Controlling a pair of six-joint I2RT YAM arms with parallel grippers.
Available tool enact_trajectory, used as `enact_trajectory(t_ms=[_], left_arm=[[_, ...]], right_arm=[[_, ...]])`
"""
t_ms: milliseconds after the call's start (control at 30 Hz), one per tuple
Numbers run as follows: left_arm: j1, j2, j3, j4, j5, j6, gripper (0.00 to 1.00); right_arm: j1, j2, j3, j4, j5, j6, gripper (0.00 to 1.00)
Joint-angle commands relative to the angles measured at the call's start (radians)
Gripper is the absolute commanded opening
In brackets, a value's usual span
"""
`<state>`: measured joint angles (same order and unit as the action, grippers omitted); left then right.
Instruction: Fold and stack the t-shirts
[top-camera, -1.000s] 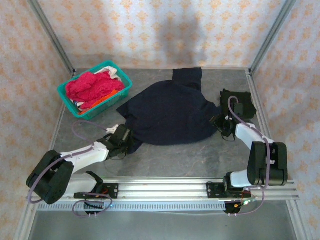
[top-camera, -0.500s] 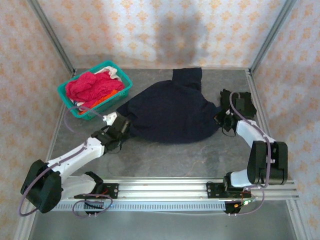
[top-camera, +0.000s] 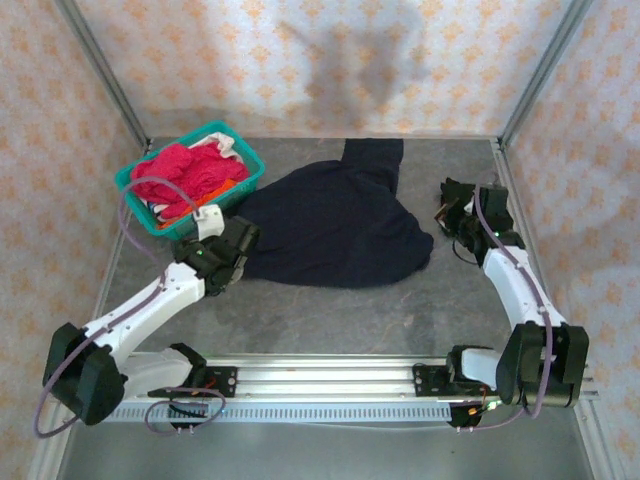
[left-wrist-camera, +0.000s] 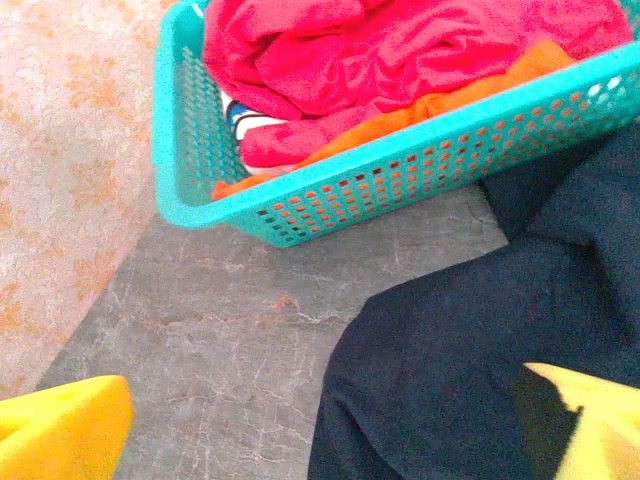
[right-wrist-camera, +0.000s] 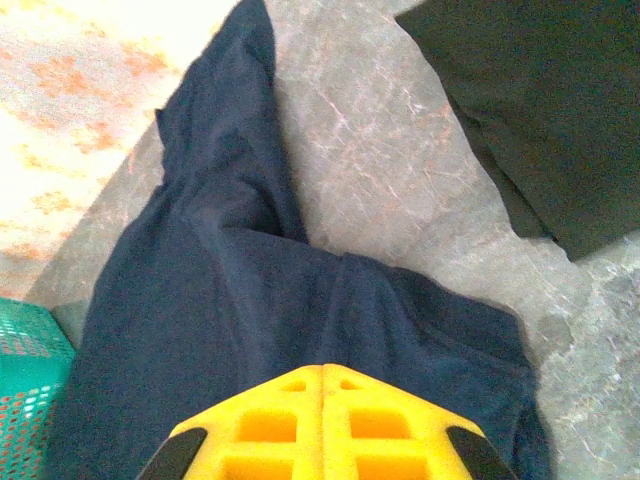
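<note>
The left gripper grabs the navy t-shirt's corner (top-camera: 243, 264) (left-wrist-camera: 362, 364) beside the basket next. It leaves the t-shirt's opposite side to my right gripper for spreading and folding.
A large dark navy t-shirt (top-camera: 335, 225) lies spread on the table's middle, one sleeve reaching toward the back wall. My left gripper (top-camera: 236, 240) hovers at its left edge beside the basket. In the left wrist view that gripper (left-wrist-camera: 328, 388) is open wide, with the navy cloth (left-wrist-camera: 480, 370) lying loose below it. My right gripper (top-camera: 449, 208) is off the shirt's right side; in the right wrist view its jaws (right-wrist-camera: 322, 369) are shut with nothing between them, above navy cloth (right-wrist-camera: 230, 300). A black t-shirt (right-wrist-camera: 540, 110) lies folded at the back right.
A teal plastic basket (top-camera: 135, 205) stands at the back left, holding a magenta-red shirt (top-camera: 185, 168) and an orange one (left-wrist-camera: 450, 105). Its perforated wall (left-wrist-camera: 400, 180) is close to the left gripper. A metal rail (top-camera: 330, 375) runs along the near edge. Patterned walls enclose the table.
The left gripper carried the navy shirt's left edge back toward the basket, then opened and let go. The right gripper shut and drew back to the right, off the shirt.
</note>
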<state>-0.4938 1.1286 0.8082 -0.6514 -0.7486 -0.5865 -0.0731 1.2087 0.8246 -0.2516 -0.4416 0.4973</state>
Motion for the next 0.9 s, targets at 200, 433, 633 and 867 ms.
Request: enact_trajectory(t_ms=[200, 433, 633, 867], left_arm=[[0.211, -0.18, -0.173, 0.114, 0.33, -0.268, 1.0], [0.308, -0.017, -0.197, 0.235, 0.487, -0.428, 1.0], [0.338, 0.045, -0.299, 0.369, 0.481, -0.509, 0.99], [0.367, 0.182, -0.303, 0.498, 0.591, -0.475, 0.94]], right_arm=[[-0.005, 0.022, -0.038, -0.012, -0.092, -0.018, 0.0], [0.048, 0.058, -0.045, -0.065, -0.138, -0.059, 0.04], [0.107, 0.067, -0.109, -0.057, -0.063, -0.037, 0.58], [0.128, 0.077, -0.172, 0.026, -0.028, 0.01, 0.69]])
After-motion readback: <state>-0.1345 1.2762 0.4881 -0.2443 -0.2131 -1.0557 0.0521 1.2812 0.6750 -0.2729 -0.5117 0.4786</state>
